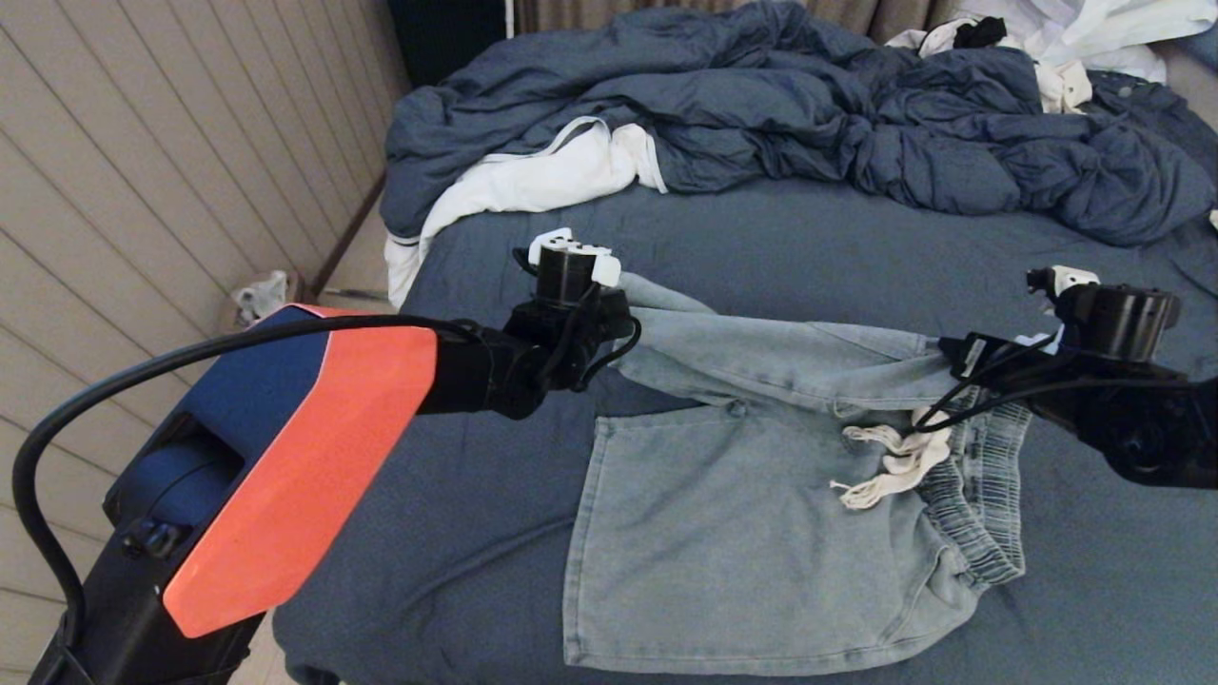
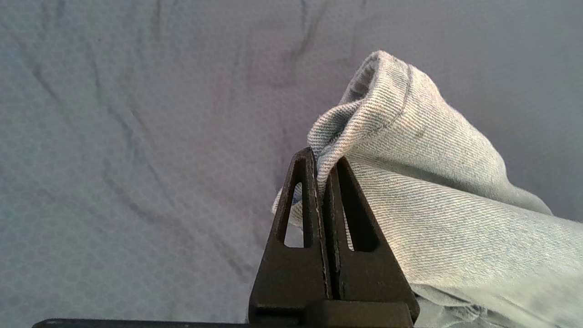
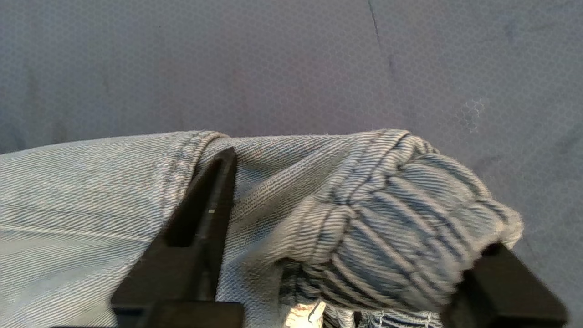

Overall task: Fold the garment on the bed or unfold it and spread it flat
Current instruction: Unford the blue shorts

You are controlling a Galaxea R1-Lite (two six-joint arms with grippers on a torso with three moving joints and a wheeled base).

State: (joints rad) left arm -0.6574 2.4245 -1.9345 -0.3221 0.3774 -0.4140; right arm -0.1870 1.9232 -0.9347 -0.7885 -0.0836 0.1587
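Observation:
The left gripper needs to open now, because the hem (image 2: 382,98) it is holding hangs over the sheet (image 2: 229,131) and the far leg's hem would come to rest there, though still partly folded.
The garment (image 1: 742,514), light blue denim-look shorts, lies on the bed (image 1: 809,247) with one leg spread flat towards me and the other drawn out along the far side. Its ribbed waistband (image 1: 980,495) and cream drawstring (image 1: 890,466) are at the right. My left gripper (image 1: 609,314) is shut on the hem of the far leg (image 2: 391,114) and holds it a little above the sheet. My right gripper (image 3: 362,202) stands open at the waistband's far end, its jaws wide apart. The bunched waistband (image 3: 401,228) lies loose between them.
A puffy dark blue duvet (image 1: 809,105) is heaped across the back of the bed, with a white cloth (image 1: 533,181) at its left end and more white clothes (image 1: 1094,38) at the back right. A panelled wall (image 1: 143,171) runs along the left.

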